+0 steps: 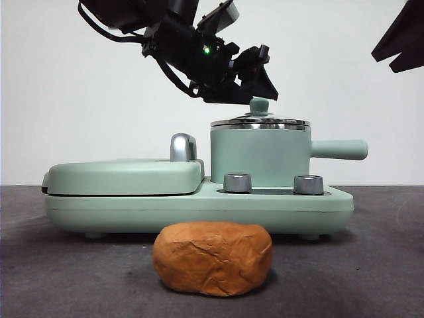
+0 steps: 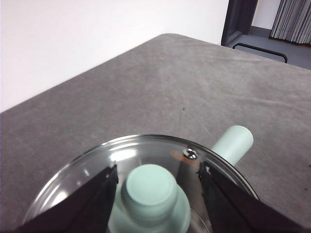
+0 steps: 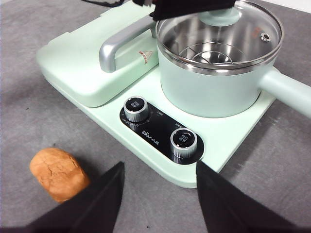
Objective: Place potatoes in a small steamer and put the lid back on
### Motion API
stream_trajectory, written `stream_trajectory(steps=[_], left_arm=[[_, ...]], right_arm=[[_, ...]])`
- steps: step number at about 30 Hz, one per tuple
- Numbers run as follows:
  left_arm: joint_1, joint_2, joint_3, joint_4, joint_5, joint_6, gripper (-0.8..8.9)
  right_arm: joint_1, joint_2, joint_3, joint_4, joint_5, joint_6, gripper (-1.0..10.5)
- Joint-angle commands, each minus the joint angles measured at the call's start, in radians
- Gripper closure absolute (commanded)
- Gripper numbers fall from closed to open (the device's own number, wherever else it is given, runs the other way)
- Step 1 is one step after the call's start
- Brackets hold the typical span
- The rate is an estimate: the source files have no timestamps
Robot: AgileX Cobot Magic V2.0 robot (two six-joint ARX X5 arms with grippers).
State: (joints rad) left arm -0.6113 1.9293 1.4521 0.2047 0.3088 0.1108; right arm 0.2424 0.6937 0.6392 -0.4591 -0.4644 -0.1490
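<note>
The glass lid is too wide for my left gripper's fingers, so my left gripper will grab it by the narrow mint knob next.
The orange-brown potato lies on the grey table in front of the cooker. The mint-green pot stands on the cooker's right half, side handle pointing right. Its glass lid rests on the pot. My left gripper is open just above the lid, one jaw on each side of the mint knob with gaps between. My right gripper is open, high at the right, above the table in front of the cooker, holding nothing.
The mint-green cooker base carries two steel dials on its front. Its left half holds a flat grill cover with a chrome handle. Grey table surface runs around the cooker.
</note>
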Motion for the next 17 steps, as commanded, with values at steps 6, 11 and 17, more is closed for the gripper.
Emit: stream_trajectory(steps=[6,11,17], left_arm=[[-0.009,0.028,0.027,-0.001,-0.002,0.006,7.02],[-0.007,0.028,0.027,-0.012,-0.003,0.008,7.43],[-0.007,0.028,0.027,-0.037,-0.003,0.029,7.98]], right_arm=[[0.005,0.004,0.018,0.012,0.001,0.011,7.1],[0.005,0.004,0.018,0.010,0.001,0.011,7.1],[0.005,0.004,0.018,0.010,0.001,0.014,7.1]])
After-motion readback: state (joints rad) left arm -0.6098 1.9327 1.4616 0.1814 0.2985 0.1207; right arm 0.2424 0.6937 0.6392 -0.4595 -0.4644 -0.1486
